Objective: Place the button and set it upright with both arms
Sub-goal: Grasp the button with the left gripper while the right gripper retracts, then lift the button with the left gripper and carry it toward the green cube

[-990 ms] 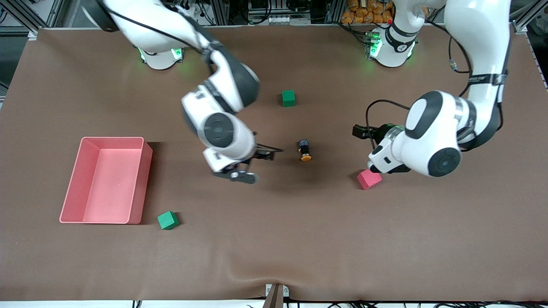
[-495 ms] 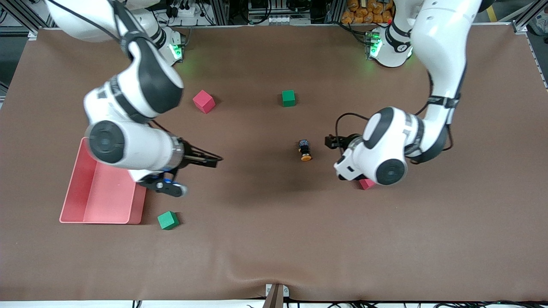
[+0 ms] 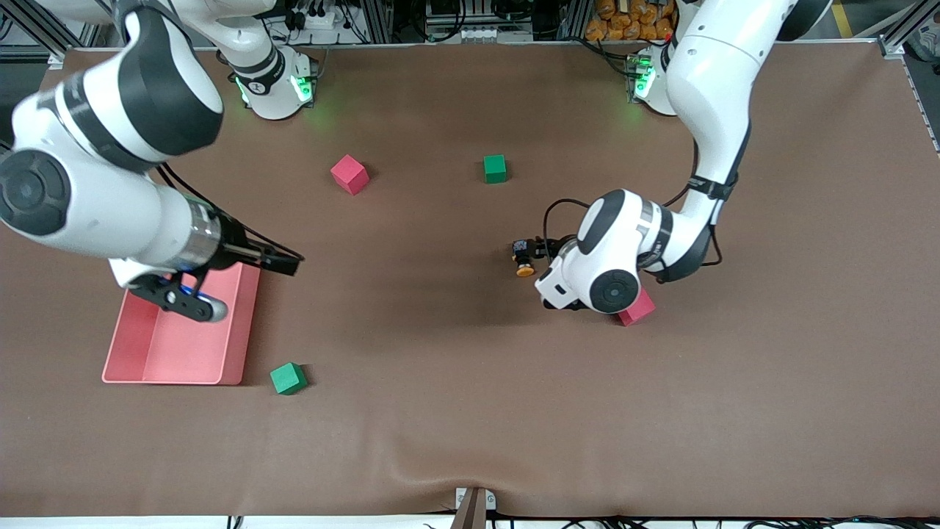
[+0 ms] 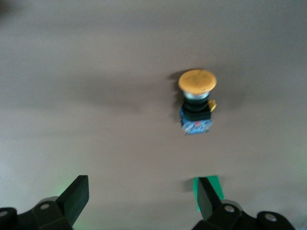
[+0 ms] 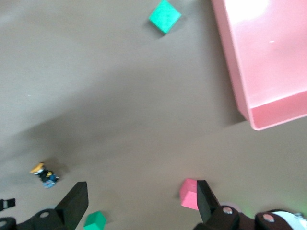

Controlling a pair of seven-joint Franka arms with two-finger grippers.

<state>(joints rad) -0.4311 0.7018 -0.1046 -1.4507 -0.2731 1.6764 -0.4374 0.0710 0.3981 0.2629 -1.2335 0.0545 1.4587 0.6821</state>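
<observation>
Next, the left gripper grabs its black body beside the orange cap, to place the button upright.
The button [image 3: 523,258] lies on its side on the brown table near the middle, its orange cap toward the front camera. In the left wrist view the button [image 4: 196,103] lies ahead of my open fingers, not between them. My left gripper [image 3: 542,251] is open and empty, well above the table near the button, on the left arm's side; it also shows in the left wrist view [image 4: 142,196]. My right gripper [image 3: 292,263] is open and empty over the pink tray's corner, and shows in the right wrist view [image 5: 141,201]. That view shows the button [image 5: 44,175] far off.
A pink tray [image 3: 176,353] stands at the right arm's end. A red cube [image 3: 349,174] and a green cube [image 3: 495,168] lie nearer the bases. A green cube [image 3: 288,378] lies beside the tray. A red cube [image 3: 636,308] lies partly under my left wrist.
My right arm has swung away from the table's middle to the pink tray, uncovering a red cube. My left gripper has moved in toward the button. The button has not moved.
</observation>
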